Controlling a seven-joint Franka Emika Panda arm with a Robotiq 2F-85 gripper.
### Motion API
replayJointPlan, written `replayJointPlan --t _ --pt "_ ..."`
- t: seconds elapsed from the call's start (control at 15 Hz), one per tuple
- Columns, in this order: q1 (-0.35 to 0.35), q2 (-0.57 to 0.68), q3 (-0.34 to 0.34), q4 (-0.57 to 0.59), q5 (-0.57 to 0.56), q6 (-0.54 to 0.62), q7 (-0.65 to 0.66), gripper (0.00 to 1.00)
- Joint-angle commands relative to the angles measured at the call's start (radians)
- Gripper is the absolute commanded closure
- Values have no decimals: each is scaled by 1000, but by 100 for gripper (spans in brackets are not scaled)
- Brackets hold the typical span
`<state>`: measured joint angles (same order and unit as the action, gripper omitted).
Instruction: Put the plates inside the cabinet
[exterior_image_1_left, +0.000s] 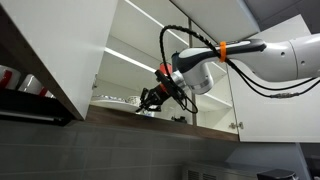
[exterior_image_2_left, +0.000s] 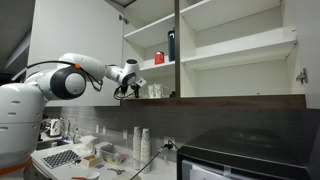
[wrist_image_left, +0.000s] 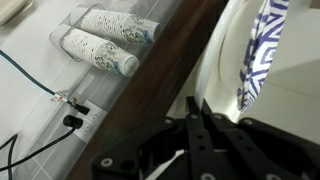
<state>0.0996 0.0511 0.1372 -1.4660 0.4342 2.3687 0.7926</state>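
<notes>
I need to release the white plate with my gripper now, because the plate's lower edge is resting on the bottom shelf behind the cabinet's brown wood edge.
My gripper (wrist_image_left: 197, 108) is shut on the thin rim of a white plate (wrist_image_left: 262, 50) with a dark blue pattern. The plate lies nearly flat over the white bottom shelf of the cabinet (wrist_image_left: 300, 110). In both exterior views my gripper (exterior_image_1_left: 150, 98) (exterior_image_2_left: 125, 92) is at the open cabinet's lowest shelf, just above the brown wood edge (exterior_image_1_left: 150, 125). The flat plate (exterior_image_1_left: 118, 99) on that shelf beside the gripper is the one it holds. The cabinet (exterior_image_2_left: 230, 60) has its doors open.
Two stacks of patterned cups (wrist_image_left: 105, 40) stand on the counter below, near a wall socket (wrist_image_left: 75, 118). Pale mugs (exterior_image_2_left: 155, 90) sit on the lowest shelf; a red item (exterior_image_2_left: 158, 57) and a dark bottle (exterior_image_2_left: 171, 45) above. An open door (exterior_image_1_left: 60, 40) hangs close by.
</notes>
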Motion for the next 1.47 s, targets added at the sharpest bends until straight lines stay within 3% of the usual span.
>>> replayJointPlan --t 0.0,0.07,0.2,0.73,1.4 --pt "20 27 -5 30 -55 26 66 99" --pt "21 28 -6 31 -61 24 75 71" --pt "22 22 -6 27 -65 20 78 65" --pt "9 -48 -3 -33 -44 22 56 4" --pt "10 -262 -26 -232 94 35 -144 0"
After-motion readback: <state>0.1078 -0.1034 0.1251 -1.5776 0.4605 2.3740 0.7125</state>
